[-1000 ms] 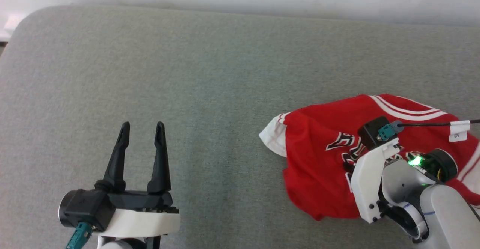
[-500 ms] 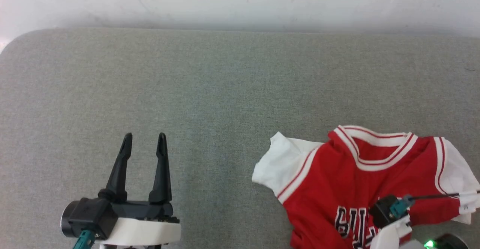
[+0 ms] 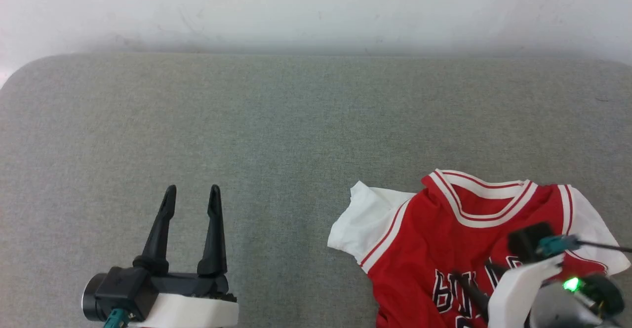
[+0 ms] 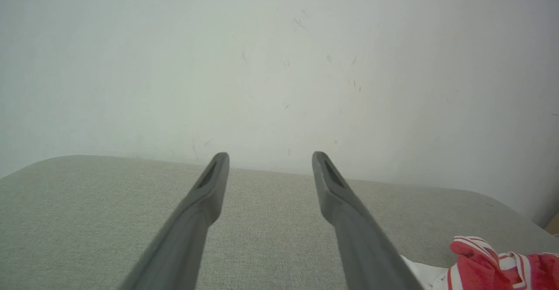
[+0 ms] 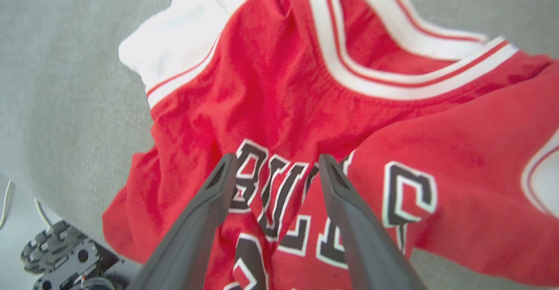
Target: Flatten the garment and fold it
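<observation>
The red shirt (image 3: 409, 268) should be gripped next by its white sleeve (image 3: 595, 229) with my right gripper, so that I can flatten the garment for folding.
The garment (image 3: 444, 234) is a red shirt with white sleeves and a striped collar. It lies at the near right of the grey padded surface (image 3: 247, 120), collar toward the far side, still wrinkled. In the right wrist view the garment (image 5: 270, 89) shows its black lettering. My right gripper (image 5: 276, 161) hangs open just above that lettering, with a raised fold of cloth below the gap and nothing pinched. In the head view the right gripper (image 3: 476, 276) sits over the shirt's chest. My left gripper (image 3: 192, 192) stands open and empty at the near left, far from the shirt.
A white wall (image 3: 316, 7) runs behind the surface's far edge. The left wrist view shows the left gripper (image 4: 270, 157) aimed at that wall, with the garment (image 4: 498, 264) at its lower right. Beyond the surface's near edge, a dark piece of the robot's base (image 5: 61, 255) stands on the floor.
The right gripper pulled the bunched garment toward the near edge, so collar and both sleeves now show, then opened its jaws. The head view tilted. The left arm has not moved.
</observation>
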